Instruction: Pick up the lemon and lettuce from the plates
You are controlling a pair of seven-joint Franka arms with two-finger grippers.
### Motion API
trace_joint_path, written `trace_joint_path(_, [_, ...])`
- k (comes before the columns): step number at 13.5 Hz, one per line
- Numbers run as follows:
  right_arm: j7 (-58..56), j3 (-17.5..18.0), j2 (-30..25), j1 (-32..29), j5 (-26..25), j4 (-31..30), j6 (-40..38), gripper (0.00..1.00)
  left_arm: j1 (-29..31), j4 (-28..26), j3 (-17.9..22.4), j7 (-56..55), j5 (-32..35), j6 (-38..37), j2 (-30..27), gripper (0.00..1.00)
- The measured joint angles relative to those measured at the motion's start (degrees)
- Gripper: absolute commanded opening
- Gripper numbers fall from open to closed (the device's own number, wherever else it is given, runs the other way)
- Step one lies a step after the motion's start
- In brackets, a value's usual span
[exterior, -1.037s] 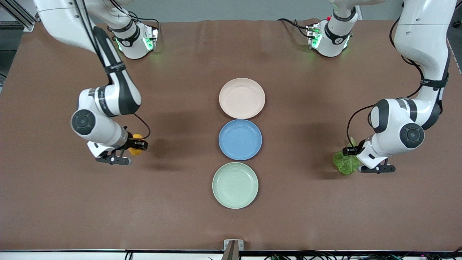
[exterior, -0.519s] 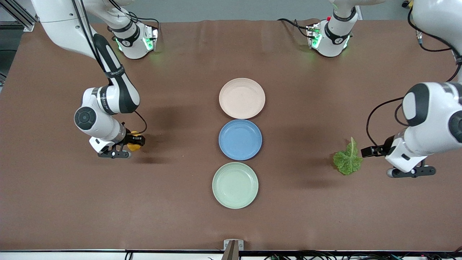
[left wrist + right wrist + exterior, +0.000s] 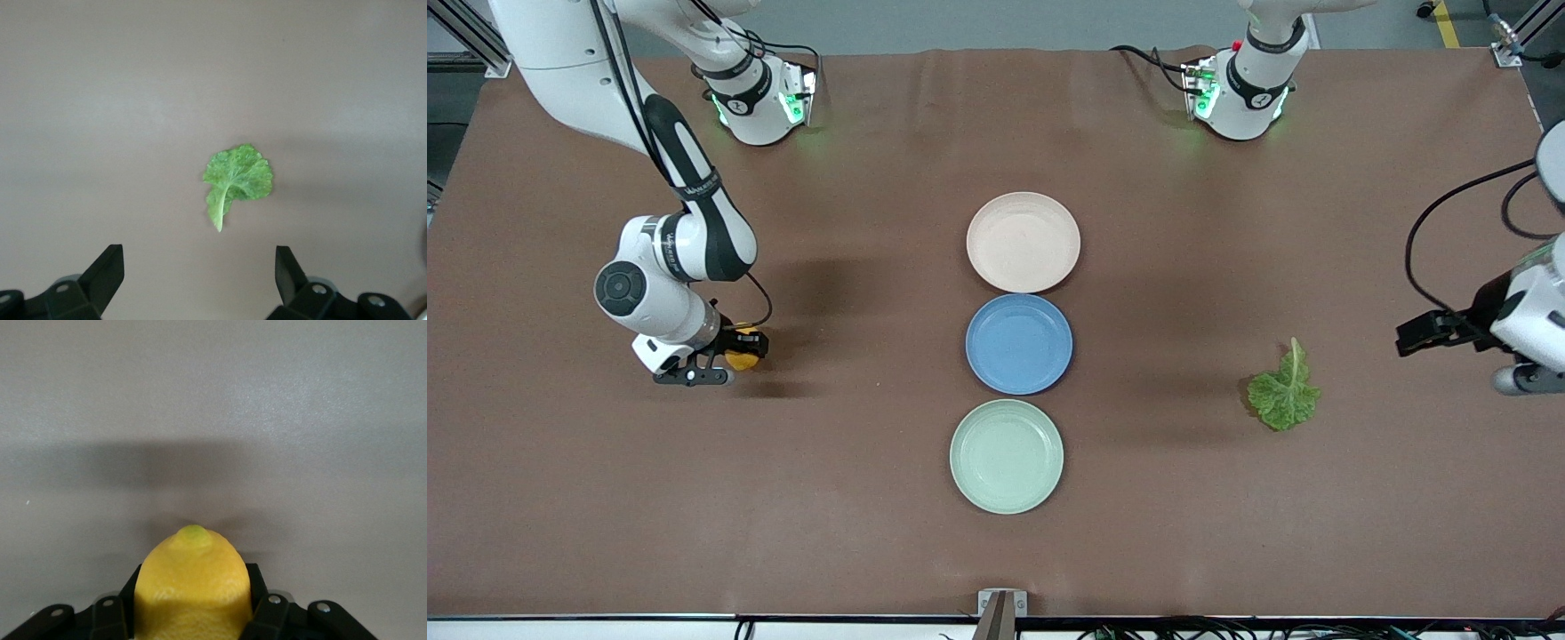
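My right gripper should open and let go now, since the lemon's lower edge [image 3: 743,364] is on the tabletop, close beside the lemon's shadow.
The lemon [image 3: 743,352] is held in my right gripper [image 3: 740,348], low over the bare table toward the right arm's end; in the right wrist view the lemon [image 3: 192,590] sits between the shut fingers. The lettuce [image 3: 1283,392] lies flat on the table toward the left arm's end, off the plates. My left gripper [image 3: 1421,332] is open and empty, up over the table at the left arm's end; its wrist view shows the lettuce [image 3: 237,179] below. The beige-pink plate [image 3: 1023,241] and the mint green plate [image 3: 1006,455] hold nothing.
A blue plate [image 3: 1019,343] sits between the two pale plates, in a line down the middle of the brown table. The arm bases [image 3: 760,93] [image 3: 1240,89] stand along the edge farthest from the front camera.
My left gripper let go of the lettuce, rose and moved toward the left arm's end. My right gripper moved a little toward the right arm's end with the lemon.
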Motion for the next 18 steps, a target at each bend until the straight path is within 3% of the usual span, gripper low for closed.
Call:
trace_joint_path(2, [0.0, 0.0, 0.1, 0.0, 0.0, -0.1, 0.0, 0.19, 0.1, 0.6, -0.1, 0.2, 0.0, -2.8, -2.6, 1.0])
trace_joint_path(3, [0.0, 0.0, 0.1, -0.1, 0.0, -0.2, 0.0, 0.28, 0.1, 0.7, -0.2, 0.2, 0.0, -4.7, -4.0, 1.0])
trace_joint_path(5, [-0.1, 0.0, 0.3, -0.3, 0.0, -0.3, 0.0, 0.98, -0.1, 0.7, -0.6, 0.2, -0.1, -7.1, -6.4, 1.0])
trace_joint_path(12, [-1.8, 0.1, 0.2, -0.5, 0.0, 1.8, -1.6, 1.0, -0.5, 0.7, -2.0, 0.0, -2.1, -15.4, -11.5, 1.0])
trace_joint_path(15, [-4.1, 0.0, -0.7, -2.3, 0.0, 8.7, -12.8, 1.0, -2.9, 0.0, -1.7, -1.3, -2.2, -17.4, -13.7, 1.0])
trace_joint_path(18, [-5.0, -0.2, -2.4, -5.2, 0.0, 19.0, -29.4, 1.0, -4.4, -2.2, -1.7, -3.4, -2.2, -17.8, -15.6, 1.0])
